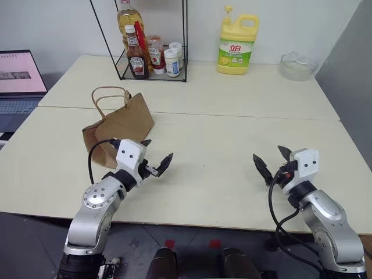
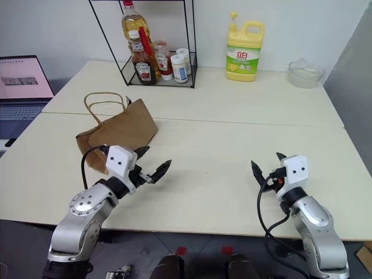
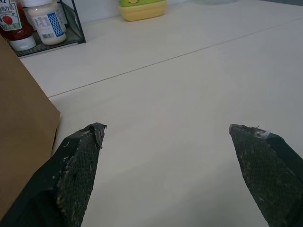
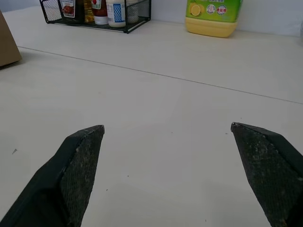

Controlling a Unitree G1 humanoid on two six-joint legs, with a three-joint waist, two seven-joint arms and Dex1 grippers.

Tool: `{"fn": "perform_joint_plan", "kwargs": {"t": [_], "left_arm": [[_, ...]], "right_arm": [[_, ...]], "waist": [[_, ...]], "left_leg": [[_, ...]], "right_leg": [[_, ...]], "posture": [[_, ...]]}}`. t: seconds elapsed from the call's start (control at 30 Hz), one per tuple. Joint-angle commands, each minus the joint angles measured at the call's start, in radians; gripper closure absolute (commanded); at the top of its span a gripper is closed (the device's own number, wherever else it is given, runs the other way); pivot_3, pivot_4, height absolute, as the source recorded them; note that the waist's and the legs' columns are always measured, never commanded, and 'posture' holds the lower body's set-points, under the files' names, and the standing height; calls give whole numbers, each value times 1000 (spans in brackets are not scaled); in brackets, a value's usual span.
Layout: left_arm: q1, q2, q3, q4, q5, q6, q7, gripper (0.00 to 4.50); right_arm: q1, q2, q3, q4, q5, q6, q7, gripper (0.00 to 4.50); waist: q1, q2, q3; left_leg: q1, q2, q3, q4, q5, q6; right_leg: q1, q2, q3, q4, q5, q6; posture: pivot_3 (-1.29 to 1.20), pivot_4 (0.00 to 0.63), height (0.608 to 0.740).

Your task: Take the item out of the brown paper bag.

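Observation:
My left gripper grabs the brown paper bag by its thin loop handle (image 1: 109,88) next, since the bag's broad side spreads wider than the gripper's fingers.
The brown paper bag (image 1: 119,125) stands upright on the left of the table, its loop handles (image 1: 109,93) pointing up. The item is hidden; nothing of it shows outside the bag. My left gripper (image 1: 156,156) hovers just in front of the bag, open, fingers (image 3: 78,163) spread wide with nothing between them. The bag's brown side (image 3: 21,127) sits close beside that gripper. My right gripper (image 1: 272,158) is open over bare table on the right, far from the bag, its fingers (image 4: 78,163) wide apart.
A black wire rack (image 1: 152,64) with ketchup, an oil bottle and small jars stands at the back. A yellow detergent jug (image 1: 237,45) and a glass bowl (image 1: 298,65) stand at the back right. A laptop (image 1: 20,81) sits at the far left.

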Motion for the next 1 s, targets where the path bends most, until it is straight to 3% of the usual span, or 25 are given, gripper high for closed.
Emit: {"fn": "perform_joint_plan", "kwargs": {"t": [0.03,0.83,1.0], "left_arm": [[-10,-1,11,-25,-5,-36,-5,15],[-4,14,-6,-55,5,-25,-9,15],[-6,14,-8,-53,5,-27,-10,15]], "right_arm": [[0,2,-10,-32,9,-24,6,0],[9,26,-16,-17,24,-40,30,0],[-3,24,-14,-19,19,-32,26,0]], "waist": [[0,0,0],[0,0,0],[1,0,0]], "left_leg": [[0,0,0,0,0,0],[0,0,0,0,0,0],[0,5,17,0,0,0]], "right_leg": [[0,0,0,0,0,0],[0,0,0,0,0,0],[-11,3,16,2,1,2]], "posture": [[0,150,740],[0,150,740],[0,150,740]]}}
